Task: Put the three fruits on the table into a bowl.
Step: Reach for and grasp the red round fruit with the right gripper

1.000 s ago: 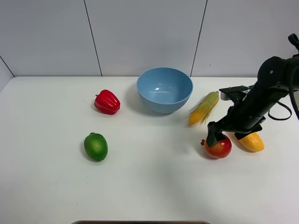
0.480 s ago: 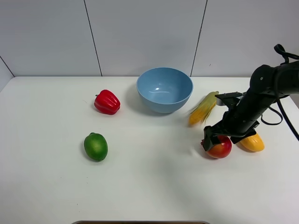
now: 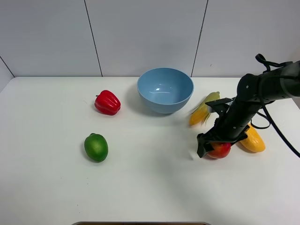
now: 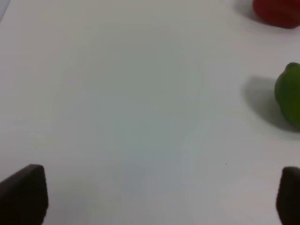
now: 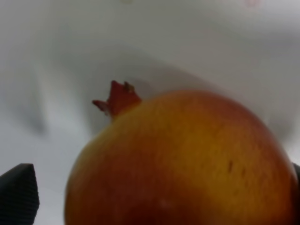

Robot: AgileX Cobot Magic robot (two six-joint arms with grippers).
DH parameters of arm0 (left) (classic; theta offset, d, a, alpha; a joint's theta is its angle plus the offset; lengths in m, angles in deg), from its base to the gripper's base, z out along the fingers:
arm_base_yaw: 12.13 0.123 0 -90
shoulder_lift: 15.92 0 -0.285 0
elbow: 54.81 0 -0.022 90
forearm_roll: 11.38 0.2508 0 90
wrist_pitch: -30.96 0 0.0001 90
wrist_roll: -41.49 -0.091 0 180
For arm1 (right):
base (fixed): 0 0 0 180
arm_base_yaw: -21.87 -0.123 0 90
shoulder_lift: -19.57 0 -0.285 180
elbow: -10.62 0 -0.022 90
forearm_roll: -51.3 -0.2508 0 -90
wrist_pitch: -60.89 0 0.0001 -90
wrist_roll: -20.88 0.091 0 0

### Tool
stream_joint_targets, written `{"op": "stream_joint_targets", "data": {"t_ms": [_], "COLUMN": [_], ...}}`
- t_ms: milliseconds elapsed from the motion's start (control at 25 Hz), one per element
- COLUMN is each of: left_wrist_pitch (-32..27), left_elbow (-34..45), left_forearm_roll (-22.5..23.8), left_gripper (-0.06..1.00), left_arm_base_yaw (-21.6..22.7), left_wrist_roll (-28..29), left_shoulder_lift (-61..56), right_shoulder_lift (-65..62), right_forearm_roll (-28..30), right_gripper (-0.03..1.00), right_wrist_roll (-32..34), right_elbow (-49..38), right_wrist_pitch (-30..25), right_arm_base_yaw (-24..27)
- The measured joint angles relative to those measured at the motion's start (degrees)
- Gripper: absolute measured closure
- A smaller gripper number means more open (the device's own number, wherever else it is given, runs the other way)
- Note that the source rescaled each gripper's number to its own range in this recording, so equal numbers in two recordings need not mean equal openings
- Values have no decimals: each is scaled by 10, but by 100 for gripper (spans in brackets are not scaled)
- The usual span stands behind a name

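Observation:
The right gripper grabs the pomegranate by its round body [image 3: 220,150] next, to put the fruit into the light-blue bowl [image 3: 164,104].
The red-yellow pomegranate [image 3: 221,151] lies on the white table [image 3: 150,187] at the right, with its crown showing in the right wrist view [image 5: 183,159]. My right gripper [image 3: 215,146] is lowered over it, open, one jaw on each side [image 5: 154,199]. The yellow-orange mango [image 3: 253,140] lies just right of it, partly behind the arm. On the left lies the green lime-like fruit [image 3: 96,147], also at the edge of the left wrist view [image 4: 289,93]. The light-blue bowl [image 3: 164,104] stands empty at the back centre. My left gripper [image 4: 159,197] is open over bare table.
A red bell pepper [image 3: 107,102] sits left of the bowl and shows in the left wrist view [image 4: 277,10]. A corn cob [image 3: 204,108] lies between the bowl and my right arm. The left arm is out of the exterior view.
My right arm has swung leftward and down, bringing its open jaws further around the pomegranate. The fruits, the bowl and the left gripper have stayed put.

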Motion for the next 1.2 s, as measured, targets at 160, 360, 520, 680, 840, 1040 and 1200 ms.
{"op": "stream_joint_targets", "data": {"t_ms": [160, 360, 520, 680, 840, 1040, 1200], "left_wrist_pitch": [0, 0, 0, 0, 0, 0, 0], "left_elbow": [0, 0, 0, 0, 0, 0, 0], "left_forearm_roll": [0, 0, 0, 0, 0, 0, 0], "left_gripper": [-6, -6, -6, -6, -6, -6, -6], "left_arm_base_yaw": [0, 0, 0, 0, 0, 0, 0], "left_wrist_roll": [0, 0, 0, 0, 0, 0, 0], "left_shoulder_lift": [0, 0, 0, 0, 0, 0, 0], "right_shoulder_lift": [11, 12, 12, 12, 12, 12, 12], "right_forearm_roll": [8, 24, 43, 49, 49, 49, 49], "right_gripper": [-3, -3, -3, -1, 5, 15, 28], "right_wrist_roll": [12, 27, 46, 56, 60, 60, 60], "right_elbow": [0, 0, 0, 0, 0, 0, 0], "right_wrist_pitch": [8, 14, 14, 14, 19, 22, 22], "right_arm_base_yaw": [0, 0, 0, 0, 0, 0, 0]}}
